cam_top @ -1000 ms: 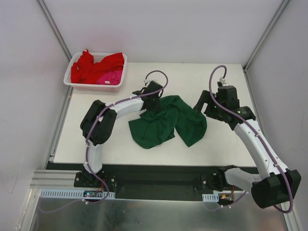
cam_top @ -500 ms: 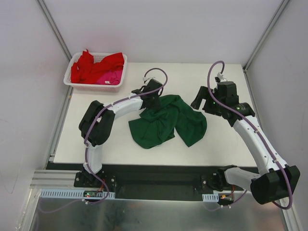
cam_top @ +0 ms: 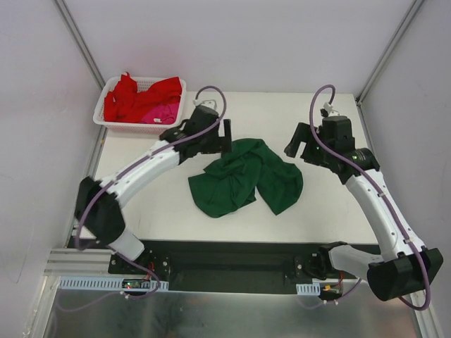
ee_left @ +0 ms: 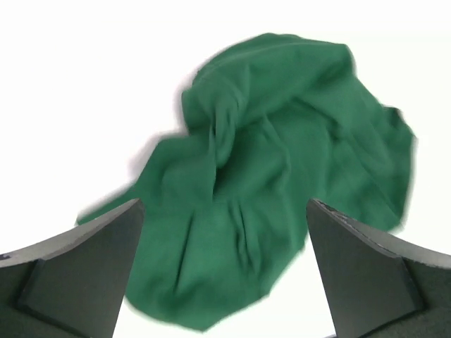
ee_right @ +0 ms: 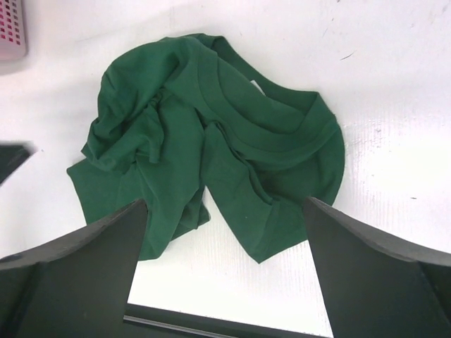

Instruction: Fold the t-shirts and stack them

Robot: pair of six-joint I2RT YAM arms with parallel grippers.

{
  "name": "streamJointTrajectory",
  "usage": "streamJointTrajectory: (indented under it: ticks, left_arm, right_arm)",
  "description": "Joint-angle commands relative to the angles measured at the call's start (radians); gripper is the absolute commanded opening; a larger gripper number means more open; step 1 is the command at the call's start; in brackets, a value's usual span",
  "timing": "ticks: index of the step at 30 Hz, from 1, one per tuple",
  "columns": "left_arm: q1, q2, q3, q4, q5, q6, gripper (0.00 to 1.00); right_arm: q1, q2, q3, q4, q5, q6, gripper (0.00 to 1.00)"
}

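My right gripper needs to reach the green t-shirt and grab its neck band side, so the t-shirt's opposite end stays free to stretch for folding.
A dark green t-shirt lies crumpled in the middle of the white table. My left gripper hovers just beyond the shirt's far left edge, open and empty. In the left wrist view, the green t-shirt lies below and between the spread fingers of the left gripper. My right gripper hangs open off the shirt's far right side. The right wrist view shows the t-shirt with its neck band up, under the open right gripper. A red t-shirt and a pink t-shirt are heaped in the basket.
The white mesh basket stands at the table's far left corner, and its corner shows in the right wrist view. Grey walls close in both sides and the back. A black rail runs along the table's near edge.
The left gripper has opened, let go of the green shirt's far left edge and pulled back up and to the left. The shirt's edge has settled. The right gripper barely shifted.
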Motion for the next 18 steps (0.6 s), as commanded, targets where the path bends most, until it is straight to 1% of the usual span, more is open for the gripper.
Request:
streamJointTrajectory:
  ticks: [1,2,3,4,5,6,7,8,9,10,12,13,14,15,16,17,18]
  left_arm:
    - [0.016,-0.287,-0.206,-0.097,0.059,-0.014,0.99]
    - [0.017,-0.322,-0.250,-0.097,0.069,-0.041,0.99]
    - [0.016,-0.355,-0.294,-0.097,0.076,-0.074,0.99]
    - [0.016,-0.416,-0.376,-0.097,0.077,-0.143,0.99]
    - [0.017,-0.446,-0.417,-0.097,0.076,-0.176,0.99]
    - [0.016,-0.470,-0.454,-0.097,0.070,-0.208,0.97]
    - [0.019,-0.510,-0.522,-0.097,0.063,-0.269,0.96]
    - [0.022,-0.523,-0.553,-0.097,0.047,-0.295,0.95]
    - [0.027,-0.532,-0.581,-0.097,0.045,-0.343,0.91]
    - [0.046,-0.549,-0.631,-0.097,0.043,-0.370,0.90]
    - [0.071,-0.564,-0.679,-0.094,0.042,-0.452,0.87]
    - [0.094,-0.579,-0.717,-0.092,0.036,-0.473,0.84]
    - [0.102,-0.586,-0.733,-0.088,0.028,-0.490,0.83]
    - [0.109,-0.589,-0.747,-0.073,0.013,-0.512,0.82]
    - [0.122,-0.598,-0.767,-0.060,0.004,-0.516,0.80]
    - [0.128,-0.598,-0.776,-0.047,-0.006,-0.521,0.79]
    - [0.137,-0.589,-0.788,-0.011,-0.006,-0.529,0.79]
  right_arm:
    - [0.006,0.010,-0.025,0.016,-0.084,0.036,0.96]
    - [0.009,0.056,-0.016,0.038,-0.122,0.044,0.96]
    - [0.037,0.079,-0.002,0.045,-0.129,0.045,0.96]
    - [0.060,0.102,0.018,0.062,-0.127,0.045,0.96]
    - [0.089,0.133,0.065,0.072,-0.092,0.027,0.96]
    - [0.162,0.191,0.102,0.081,-0.068,0.018,0.96]
    - [0.199,0.231,0.133,0.095,-0.041,0.006,0.96]
    - [0.231,0.269,0.196,0.104,-0.012,-0.005,0.96]
    - [0.285,0.355,0.221,0.111,0.023,-0.004,0.96]
    - [0.304,0.398,0.247,0.128,0.028,-0.005,0.97]
    - [0.345,0.496,0.344,0.138,-0.036,-0.048,0.99]
    - [0.361,0.589,0.388,0.121,-0.044,-0.060,0.98]
    - [0.374,0.645,0.429,0.099,-0.038,-0.074,0.96]
    - [0.394,0.694,0.528,0.072,-0.029,-0.085,0.95]
    - [0.404,0.792,0.578,-0.006,-0.014,-0.081,0.93]
    - [0.413,0.829,0.618,-0.040,0.020,-0.076,0.91]
    - [0.417,0.860,0.665,-0.056,0.020,-0.068,0.90]
